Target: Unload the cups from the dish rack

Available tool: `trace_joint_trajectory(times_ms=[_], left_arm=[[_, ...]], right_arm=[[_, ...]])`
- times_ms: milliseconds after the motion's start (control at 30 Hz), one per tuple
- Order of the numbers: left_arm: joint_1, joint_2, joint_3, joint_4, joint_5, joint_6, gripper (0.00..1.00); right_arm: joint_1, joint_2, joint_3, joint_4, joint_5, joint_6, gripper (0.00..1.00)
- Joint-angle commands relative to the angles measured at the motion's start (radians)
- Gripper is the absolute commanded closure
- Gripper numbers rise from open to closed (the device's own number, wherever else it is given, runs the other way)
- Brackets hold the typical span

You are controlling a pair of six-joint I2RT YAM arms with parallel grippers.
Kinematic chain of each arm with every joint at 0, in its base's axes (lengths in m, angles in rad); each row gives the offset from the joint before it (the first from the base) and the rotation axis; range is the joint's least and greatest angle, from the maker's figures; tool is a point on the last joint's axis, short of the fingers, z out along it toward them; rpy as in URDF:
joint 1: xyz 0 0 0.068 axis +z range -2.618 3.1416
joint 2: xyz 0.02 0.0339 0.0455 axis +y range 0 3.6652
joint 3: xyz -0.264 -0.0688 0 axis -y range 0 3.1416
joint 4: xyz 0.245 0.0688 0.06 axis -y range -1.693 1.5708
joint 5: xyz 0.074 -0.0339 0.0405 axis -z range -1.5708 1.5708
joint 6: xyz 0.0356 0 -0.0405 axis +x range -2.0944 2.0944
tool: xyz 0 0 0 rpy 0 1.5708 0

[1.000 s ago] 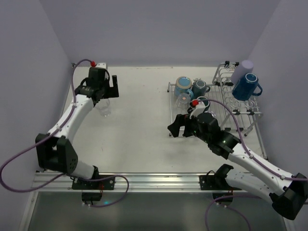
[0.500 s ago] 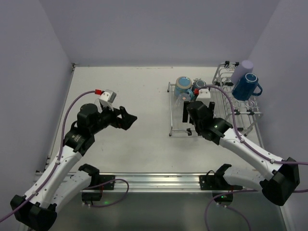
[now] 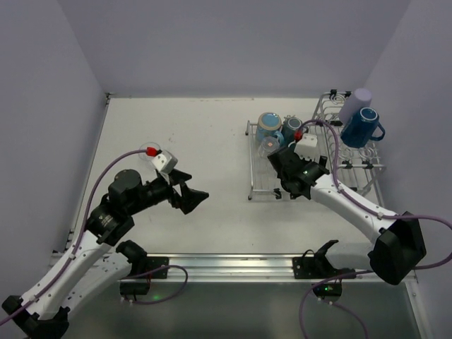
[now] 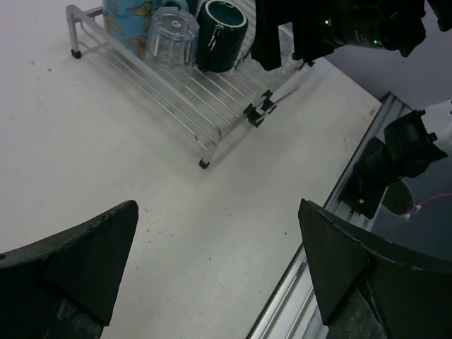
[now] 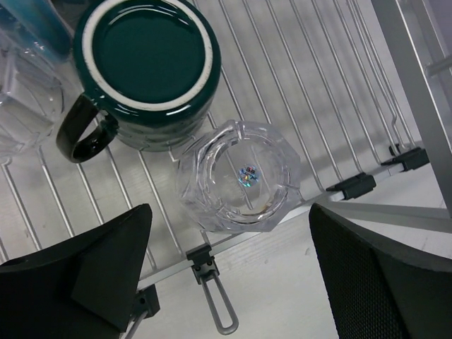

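Observation:
My right gripper next needs to move about 3 cm down and about 3 cm outward, toward the upside-down clear glass, before closing, since the glass stands mostly beyond the fingers and closing now would miss it.
The silver wire dish rack [image 3: 353, 176] stands at the right. On it are a light blue mug [image 3: 268, 126], a dark teal mug [image 3: 292, 127], a clear glass [image 3: 267, 146], a lavender tumbler [image 3: 355, 102] and a dark blue mug [image 3: 361, 127]. My right gripper [image 3: 286, 176] hovers open over the rack's near part. In its wrist view another clear glass [image 5: 239, 176] sits upside down just ahead of the open right gripper [image 5: 229, 261], beside an upturned dark teal mug [image 5: 148, 63]. My left gripper [image 3: 192, 192] is open and empty over the bare table [image 4: 212, 176].
One clear glass [image 3: 148, 150] stands on the table at the left, partly behind my left wrist. The rack's near corner [image 4: 205, 161] and black clips [image 5: 205, 265] lie close to the right fingers. A metal rail [image 3: 226, 265] runs along the near edge.
My left arm has drawn back from the far left to the near middle, leaving a clear glass standing there. My right gripper has swung from beside the rack to above its near part.

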Motion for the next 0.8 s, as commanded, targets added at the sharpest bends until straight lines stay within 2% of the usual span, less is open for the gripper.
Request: trace_joint_trajectory(times_ms=[0,200,367,567,767], left_arm=[[-0.055,0.003,0.008,-0.026,-0.032,0.033,0.00],[-0.109,0.014,0.013,-0.038,-0.059,0.038,0.00],[-0.124,0.032,0.017,-0.043,-0.076,0.041,0.00],[-0.127,0.054,0.016,-0.043,-0.076,0.039,0.00],[-0.124,0.055,0.014,-0.040,-0.096,0.038,0.00]], right_arm=[[-0.010,0.023,0.033,-0.040,0.083,0.171,0.05],[-0.019,0.057,0.052,-0.060,0.114,0.268,0.05],[-0.065,0.065,0.038,-0.051,0.095,0.311,0.01],[-0.091,0.062,0.006,0.060,0.075,0.246,0.01],[-0.120,0.054,-0.042,0.191,0.022,0.160,0.08]])
